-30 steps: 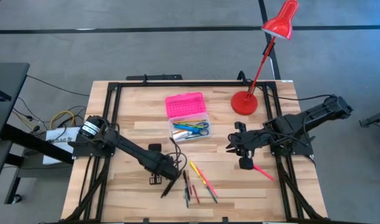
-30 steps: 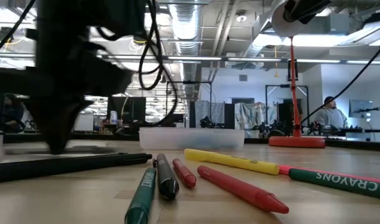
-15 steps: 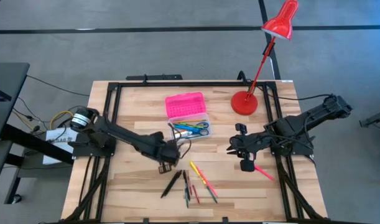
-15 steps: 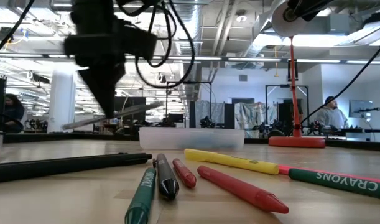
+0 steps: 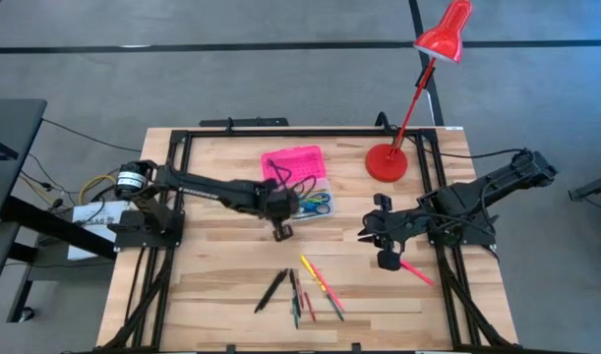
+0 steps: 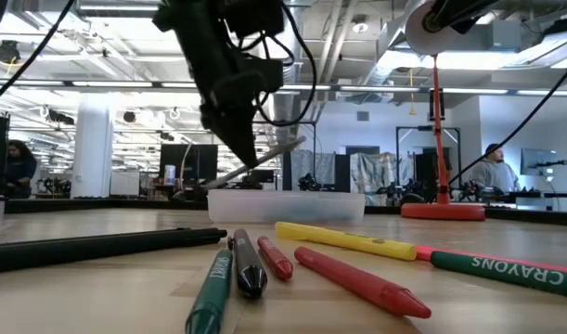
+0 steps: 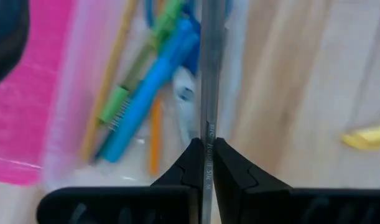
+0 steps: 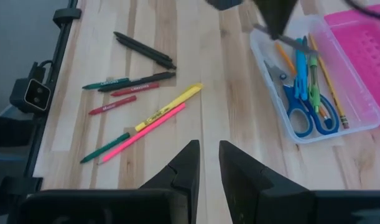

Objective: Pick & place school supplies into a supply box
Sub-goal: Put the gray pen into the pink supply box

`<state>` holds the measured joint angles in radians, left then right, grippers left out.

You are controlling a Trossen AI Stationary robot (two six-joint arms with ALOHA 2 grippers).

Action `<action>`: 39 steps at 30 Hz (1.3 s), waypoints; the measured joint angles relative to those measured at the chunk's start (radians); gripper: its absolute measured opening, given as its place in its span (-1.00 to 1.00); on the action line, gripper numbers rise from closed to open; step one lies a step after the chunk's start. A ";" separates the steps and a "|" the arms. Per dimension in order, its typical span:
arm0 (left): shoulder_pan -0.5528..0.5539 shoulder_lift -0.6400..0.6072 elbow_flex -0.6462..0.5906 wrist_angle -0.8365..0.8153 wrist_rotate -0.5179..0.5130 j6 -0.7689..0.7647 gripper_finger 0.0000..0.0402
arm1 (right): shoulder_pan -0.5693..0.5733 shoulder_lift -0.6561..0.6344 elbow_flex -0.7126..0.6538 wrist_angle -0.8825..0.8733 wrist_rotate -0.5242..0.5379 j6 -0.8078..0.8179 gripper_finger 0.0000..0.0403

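Note:
The grey pen is over the scissors near the side of the supply box's base, so it's too early to let go. My left gripper should keep hold of it and move about 7 cm across, toward the yellow pencil, and about 1 cm down first, then release it beside the pencil.
The supply box stands open at the table's far middle, its clear base point(image 5: 302, 206) beside the pink lid point(image 5: 292, 162). Blue scissors point(image 8: 308, 112), pencils and pens lie in the base. My left gripper point(image 5: 280, 218) hangs over the base's near left corner, shut on a grey pen point(image 6: 269, 160). More school supplies point(image 5: 305, 290) lie flat on the wood near the front: black pens point(image 8: 143, 50), a yellow marker point(image 8: 171, 99), red and green crayons. My right gripper point(image 8: 208, 165) waits above the table on the right, its fingers slightly apart with nothing between them. My left gripper pinches the grey pen's barrel point(image 7: 206, 146) between its two fingertips, about midway along the pen. The fingers come from above, slanting down toward the right, and lie across the pen. The pen is lifted clear and tilted above the clear base point(image 6: 286, 204).
A red desk lamp stands on its round foot point(image 5: 386, 162) at the far right, its head point(image 5: 445, 34) reaching past the table. A pink stick point(image 5: 415, 269) shows by the right arm. Black frame rails point(image 5: 172, 187) run along the table's sides.
My left gripper has risen from the pile of supplies near the front and swung toward the far edge, to the supply box, turning as it went. The grey pen has come up with it, lifted clear of the table. The right arm kept still.

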<state>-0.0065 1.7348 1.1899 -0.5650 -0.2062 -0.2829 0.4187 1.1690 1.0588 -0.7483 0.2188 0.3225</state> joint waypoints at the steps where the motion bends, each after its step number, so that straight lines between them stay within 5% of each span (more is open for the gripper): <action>1: 0.016 0.000 0.005 0.000 0.000 0.020 -0.97 | 0.000 0.000 0.000 0.000 0.000 0.011 -0.73; 19: 0.199 0.036 0.072 0.015 0.069 0.401 -0.97 | 0.027 0.047 0.001 0.005 0.020 0.096 -0.73; 30: 0.202 0.096 0.078 0.004 0.096 0.421 -0.94 | 0.033 0.047 0.000 0.000 0.023 0.123 -0.73; 39: 0.203 0.102 0.078 -0.005 0.018 0.415 -0.70 | 0.075 0.047 0.000 0.000 0.043 0.129 -0.73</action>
<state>0.1963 1.8366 1.2682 -0.5700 -0.1886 0.1318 0.4936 1.2156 1.0588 -0.7486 0.2618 0.4515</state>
